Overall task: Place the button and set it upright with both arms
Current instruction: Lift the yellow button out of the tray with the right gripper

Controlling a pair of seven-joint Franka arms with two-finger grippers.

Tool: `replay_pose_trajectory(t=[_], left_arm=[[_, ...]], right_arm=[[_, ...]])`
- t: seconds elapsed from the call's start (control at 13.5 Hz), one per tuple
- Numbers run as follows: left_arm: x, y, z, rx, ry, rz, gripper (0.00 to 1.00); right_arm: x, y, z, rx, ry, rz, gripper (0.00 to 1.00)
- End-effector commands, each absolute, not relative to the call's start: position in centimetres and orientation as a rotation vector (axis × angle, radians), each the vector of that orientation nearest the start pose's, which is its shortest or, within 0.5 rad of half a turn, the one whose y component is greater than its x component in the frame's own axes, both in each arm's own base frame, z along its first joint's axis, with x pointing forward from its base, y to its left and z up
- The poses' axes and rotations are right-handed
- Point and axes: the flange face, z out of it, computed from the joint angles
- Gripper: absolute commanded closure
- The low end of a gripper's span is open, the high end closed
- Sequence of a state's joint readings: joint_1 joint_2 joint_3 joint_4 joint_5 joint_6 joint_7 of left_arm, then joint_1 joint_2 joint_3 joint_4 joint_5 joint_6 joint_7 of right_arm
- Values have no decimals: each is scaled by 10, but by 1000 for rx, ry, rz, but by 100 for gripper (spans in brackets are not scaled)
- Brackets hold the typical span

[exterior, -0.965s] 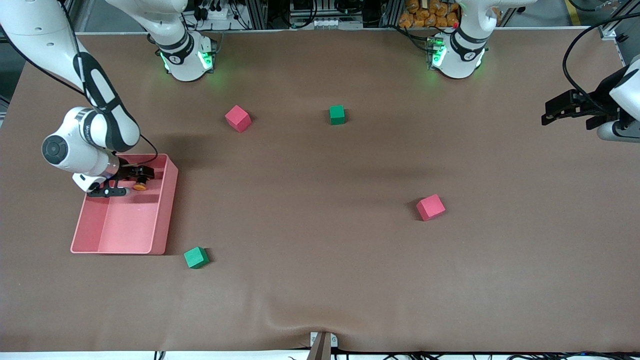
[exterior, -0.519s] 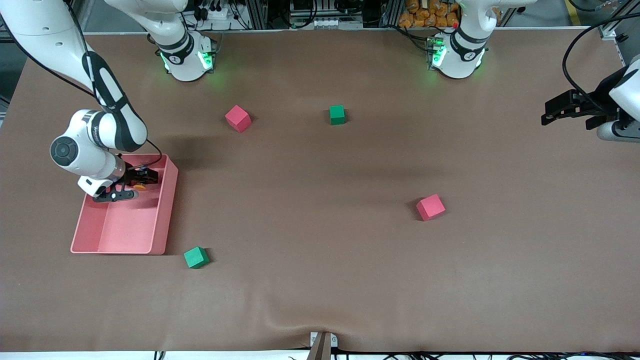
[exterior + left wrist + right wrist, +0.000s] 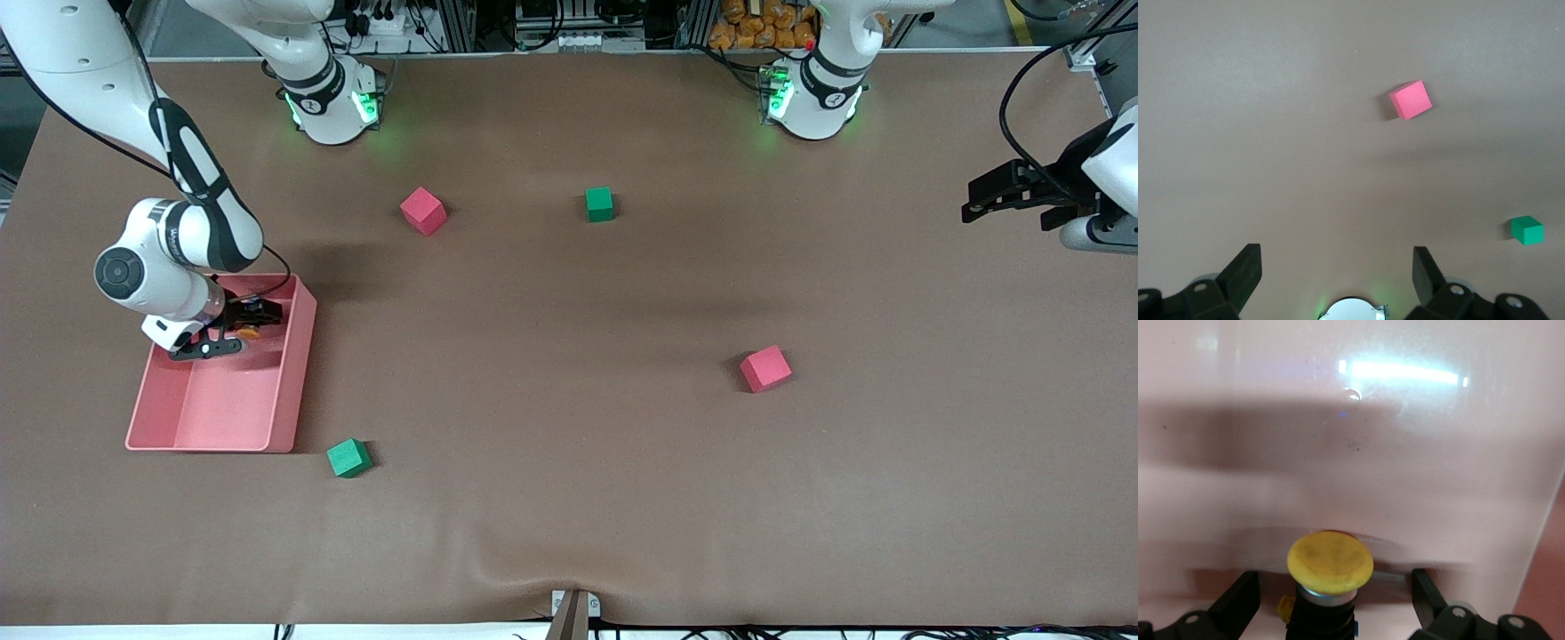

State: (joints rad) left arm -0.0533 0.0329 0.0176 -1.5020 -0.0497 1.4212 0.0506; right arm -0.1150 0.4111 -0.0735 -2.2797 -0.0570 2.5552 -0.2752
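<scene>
I should move my right gripper about 6 cm across, from the cap toward the far end of the black body, before I close it on the button, because its fingers are beside the orange-yellow cap (image 3: 1330, 562) in the right wrist view, not yet at the far end of the black body (image 3: 1321, 623).
The button (image 3: 249, 333) lies in the pink tray (image 3: 298, 373) at the right arm's end of the table. It has a round orange-yellow cap (image 3: 1330, 562) on a black body. My right gripper (image 3: 236, 329) is down in the tray, open, with one finger on each side of the button's body and a gap on both sides (image 3: 1333, 600). My left gripper (image 3: 976, 203) waits open and empty, up over the left arm's end of the table (image 3: 1336, 270).
Two red cubes (image 3: 422, 211) (image 3: 765, 368) and two green cubes (image 3: 599, 204) (image 3: 348, 458) lie scattered on the brown mat. The left wrist view shows a red cube (image 3: 1410, 100) and a green cube (image 3: 1527, 231). The tray's walls stand close around my right gripper.
My right gripper has slid a little farther along the tray, bringing its open fingers around the button. The button and the left arm have not moved.
</scene>
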Motion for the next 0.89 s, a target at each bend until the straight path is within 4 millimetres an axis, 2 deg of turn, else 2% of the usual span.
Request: replay_pose_trajectory(t=[0.0,0.67,0.82], left_arm=[[548,-28,627,-3184,147,178,0],[549,-28,626,-3183,147,181,0],[550,-28,624,-3183,146,183,0]], right_arm=[[498,-100,147,-3141,-252,319,0],[494,-107,152,-3125,-224,391,0],[486,-111,149,-3103,-208,469,0]])
